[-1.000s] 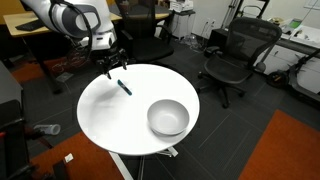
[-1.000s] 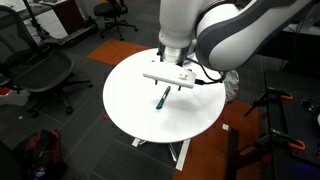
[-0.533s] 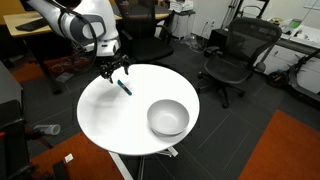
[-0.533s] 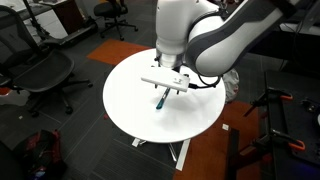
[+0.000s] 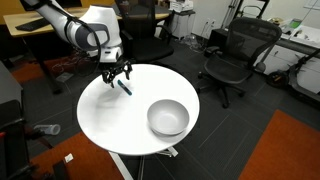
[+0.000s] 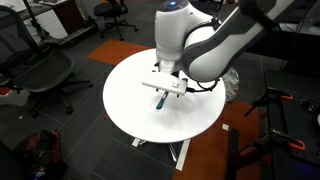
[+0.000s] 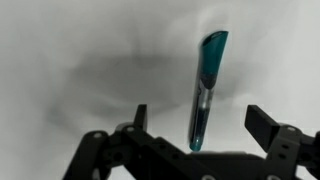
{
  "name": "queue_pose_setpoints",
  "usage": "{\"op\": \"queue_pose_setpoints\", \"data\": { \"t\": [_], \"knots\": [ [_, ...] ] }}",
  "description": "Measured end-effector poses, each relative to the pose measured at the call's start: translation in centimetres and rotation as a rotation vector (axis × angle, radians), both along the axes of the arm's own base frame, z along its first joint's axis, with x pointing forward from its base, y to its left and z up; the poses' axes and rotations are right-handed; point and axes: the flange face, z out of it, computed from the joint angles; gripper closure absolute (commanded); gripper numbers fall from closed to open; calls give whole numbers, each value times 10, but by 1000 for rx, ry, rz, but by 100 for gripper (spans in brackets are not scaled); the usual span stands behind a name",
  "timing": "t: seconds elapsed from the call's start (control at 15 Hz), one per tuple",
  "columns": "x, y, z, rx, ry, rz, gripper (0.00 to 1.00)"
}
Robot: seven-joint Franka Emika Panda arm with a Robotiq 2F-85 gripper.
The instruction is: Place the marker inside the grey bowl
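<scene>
The robot's fingers are above the marker (image 5: 124, 88) (image 7: 207, 88) and would miss it if they closed now. The gripper needs to lower first, then close on the marker.
The marker (image 7: 207, 88), a thin dark teal stick, lies flat on the round white table (image 5: 110, 120). It also shows in both exterior views (image 5: 124, 87) (image 6: 162, 99). My gripper (image 7: 200, 122) is open and low over the marker, one finger on each side, not touching it. In both exterior views the gripper (image 5: 117, 76) (image 6: 165, 90) hangs just above the marker. The grey bowl (image 5: 168, 117) stands empty on the near right of the table, well apart from the gripper. The bowl is hidden behind the arm in an exterior view.
Black office chairs (image 5: 232, 55) (image 6: 40, 75) stand around the table. A desk (image 5: 35, 30) is behind the arm. An orange carpet patch (image 5: 285, 150) lies on the floor. Stands and cables (image 6: 280, 110) are beside the table.
The gripper has come down toward the table and now straddles the marker. The marker and the bowl have not moved.
</scene>
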Motion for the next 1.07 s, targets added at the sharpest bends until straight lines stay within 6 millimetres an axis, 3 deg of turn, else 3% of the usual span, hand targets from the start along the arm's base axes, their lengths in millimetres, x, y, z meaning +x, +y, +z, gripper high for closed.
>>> {"op": "queue_pose_setpoints", "data": {
  "t": [0.6,0.67,0.8,1.07],
  "knots": [
    [12,-4,-22,18,13,-25,0],
    [13,-4,-24,18,14,-27,25],
    [14,-5,-29,16,16,-29,32],
    [18,-7,-33,14,16,-32,65]
  ]
}}
